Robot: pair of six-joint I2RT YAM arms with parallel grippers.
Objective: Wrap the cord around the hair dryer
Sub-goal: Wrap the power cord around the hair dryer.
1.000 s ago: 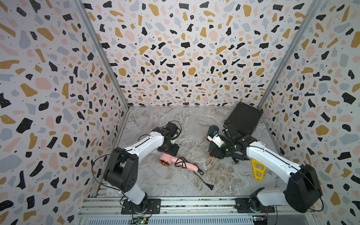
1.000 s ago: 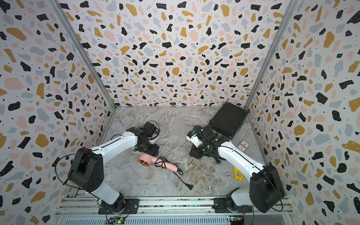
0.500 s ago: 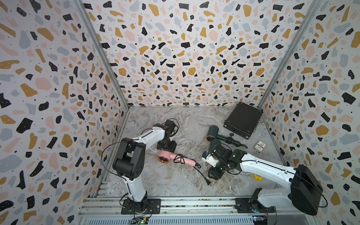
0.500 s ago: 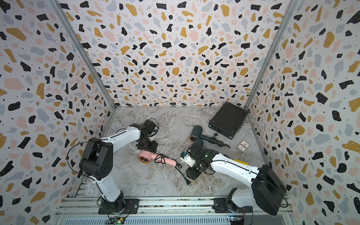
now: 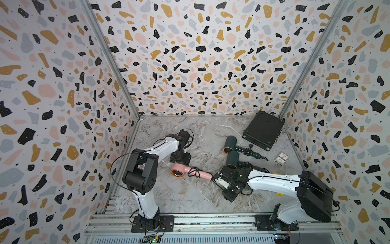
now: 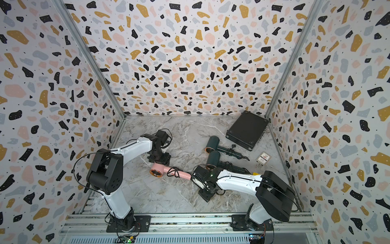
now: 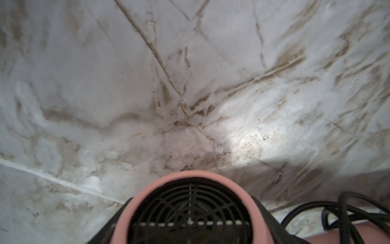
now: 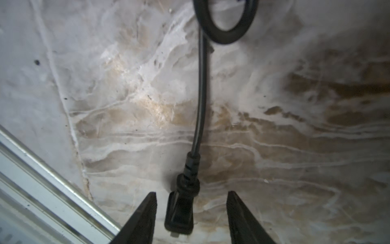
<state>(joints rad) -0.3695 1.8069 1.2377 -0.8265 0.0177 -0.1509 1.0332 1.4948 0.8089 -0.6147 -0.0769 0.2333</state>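
The robot's right gripper will next take the cord by its plug end, so the cord's length stays free to wrap around the handle of the hair dryer.
A pink hair dryer [image 5: 176,172] lies on the marble floor in both top views, its handle pointing right [image 6: 183,174]. My left gripper [image 5: 180,158] is shut on its head. In the left wrist view the rear grille [image 7: 190,213] sits between the dark fingers [image 7: 266,219]. The black cord [image 5: 195,171] loops loosely over the handle and runs towards the front. Its plug [image 8: 179,213] lies on the floor between the fingertips of my right gripper [image 8: 191,194], which is open, with a gap on each side. From above, the right gripper [image 5: 230,195] hides the plug.
Two dark green hair dryers [image 5: 229,143] [image 5: 232,156] with cords lie behind the right arm. A black case [image 5: 263,130] fills the back right corner, with a small white box [image 5: 281,158] near it. The metal front rail [image 8: 42,179] runs close to the right gripper.
My right arm has swung from the green dryers forward to the plug of the pink dryer's cord, and its jaws have opened. The left gripper keeps its hold on the pink dryer.
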